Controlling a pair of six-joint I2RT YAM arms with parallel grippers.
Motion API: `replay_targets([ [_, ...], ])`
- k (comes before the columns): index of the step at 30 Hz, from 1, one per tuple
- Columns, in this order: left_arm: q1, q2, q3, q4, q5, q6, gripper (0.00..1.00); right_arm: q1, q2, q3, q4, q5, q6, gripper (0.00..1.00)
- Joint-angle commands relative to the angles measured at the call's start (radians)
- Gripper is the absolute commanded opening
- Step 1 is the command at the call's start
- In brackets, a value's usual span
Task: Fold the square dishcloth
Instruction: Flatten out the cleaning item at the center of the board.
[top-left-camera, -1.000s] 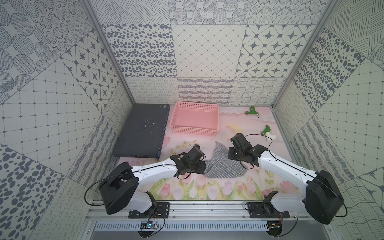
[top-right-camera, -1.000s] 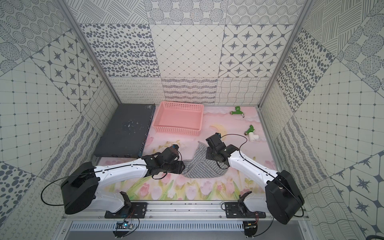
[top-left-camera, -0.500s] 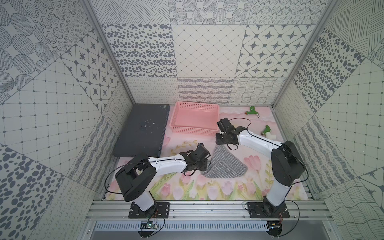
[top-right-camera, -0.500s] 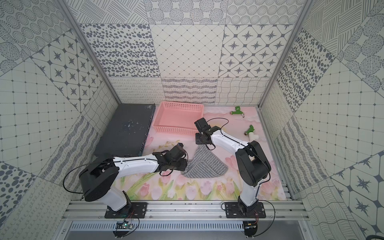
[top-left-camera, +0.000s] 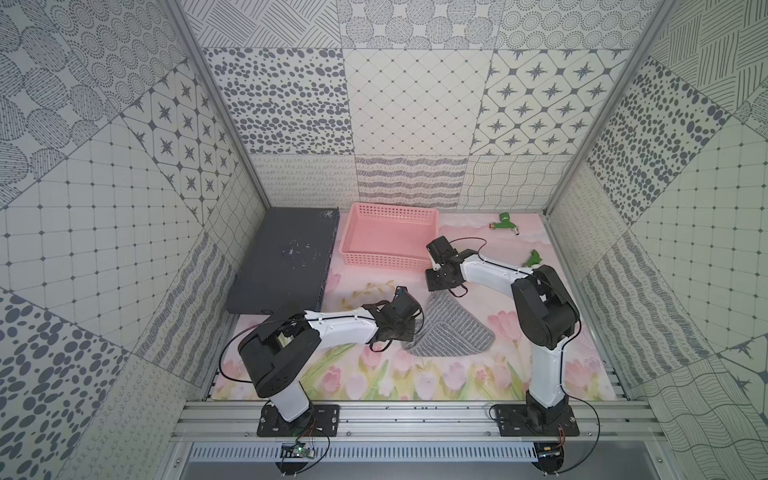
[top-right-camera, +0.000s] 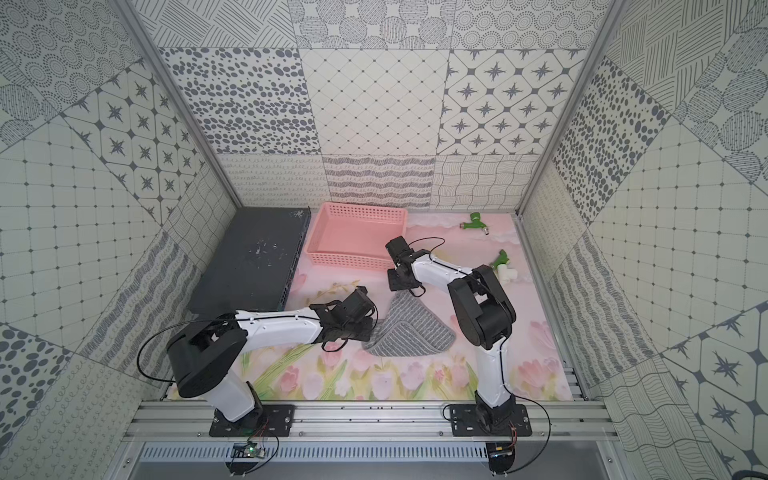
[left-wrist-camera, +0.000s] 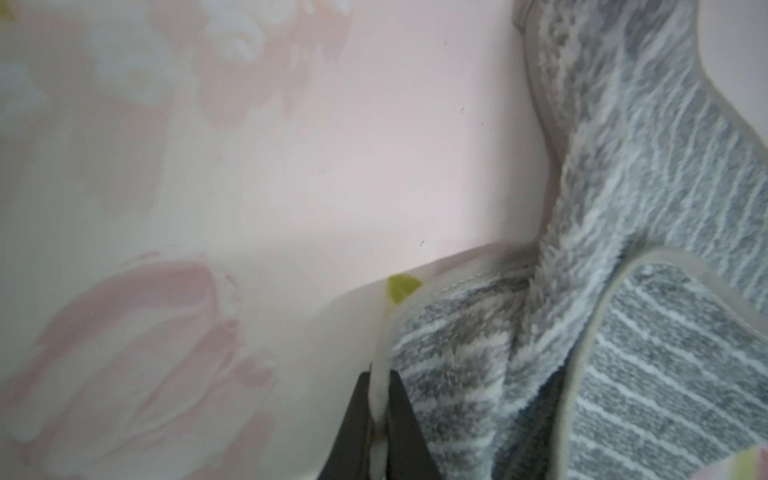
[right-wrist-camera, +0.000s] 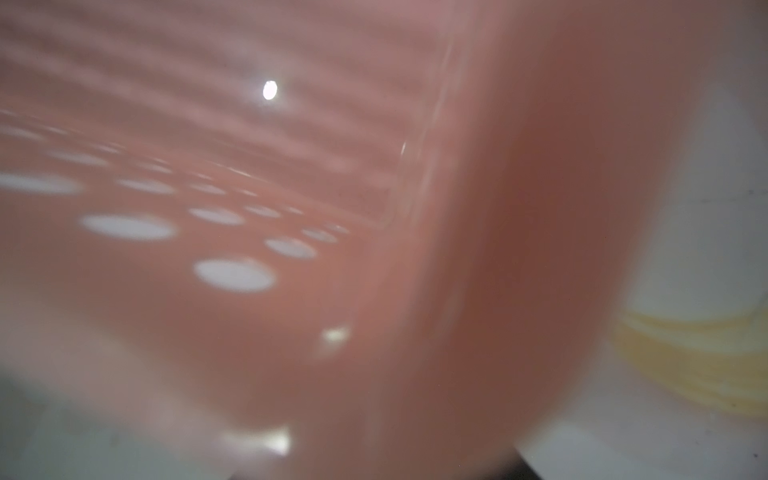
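My right gripper should next grab the dishcloth's far end, opposite the hem my left gripper holds, to stretch that edge and fold.
The square dishcloth (top-left-camera: 453, 328) (top-right-camera: 409, 332), grey with thin whitish stripes, lies folded over into a rough triangle on the flowered mat. My left gripper (top-left-camera: 409, 332) (top-right-camera: 368, 330) is at its left edge. In the left wrist view the gripper (left-wrist-camera: 379, 378) is shut on the cloth's pale hem, and the fluffy dishcloth (left-wrist-camera: 644, 374) bunches up beside it. My right gripper (top-left-camera: 434, 284) (top-right-camera: 395, 282) hovers just beyond the cloth's far tip, at the basket's front right corner. Its dark fingers show only at the edge of the right wrist view, far apart.
The pink basket (top-left-camera: 390, 266) (right-wrist-camera: 498, 208) stands at the back and fills the right wrist view at close range. A dark grey flat box (top-left-camera: 286, 262) lies at the back left. Two green fittings (top-left-camera: 505, 220) (top-left-camera: 534, 259) lie at the back right.
My right gripper let go of the cloth, moved back to the basket's corner and opened wider. My left gripper moved onto the cloth's left edge and shut on it.
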Motion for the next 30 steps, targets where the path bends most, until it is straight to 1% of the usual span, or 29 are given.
replay_targets([
  [1,0.003,-0.011,0.002,-0.029,-0.047,-0.005,0.02,0.0,0.014,0.01,0.008,0.0,-0.011,0.49],
  [3,0.005,-0.02,0.0,-0.039,-0.065,-0.009,0.0,0.0,0.014,-0.002,0.008,0.012,-0.005,0.47],
  [7,0.006,-0.05,-0.011,-0.05,-0.102,-0.022,0.0,0.001,0.008,-0.022,0.008,0.047,0.006,0.33],
  [9,0.008,-0.079,-0.023,-0.049,-0.121,-0.029,0.0,-0.002,-0.02,-0.036,0.008,0.069,0.016,0.26],
  [12,0.009,-0.126,-0.045,-0.038,-0.14,-0.029,0.0,-0.002,-0.07,-0.054,0.009,0.096,0.024,0.19],
  [16,0.011,-0.188,-0.062,-0.018,-0.172,0.006,0.0,-0.003,-0.144,-0.074,0.01,0.135,0.032,0.09],
  [21,0.012,-0.261,-0.063,0.011,-0.215,0.061,0.0,-0.003,-0.253,-0.117,0.022,0.187,0.051,0.05],
  [30,0.018,-0.431,-0.075,0.08,-0.25,0.152,0.0,-0.003,-0.513,-0.249,0.089,0.273,0.072,0.03],
])
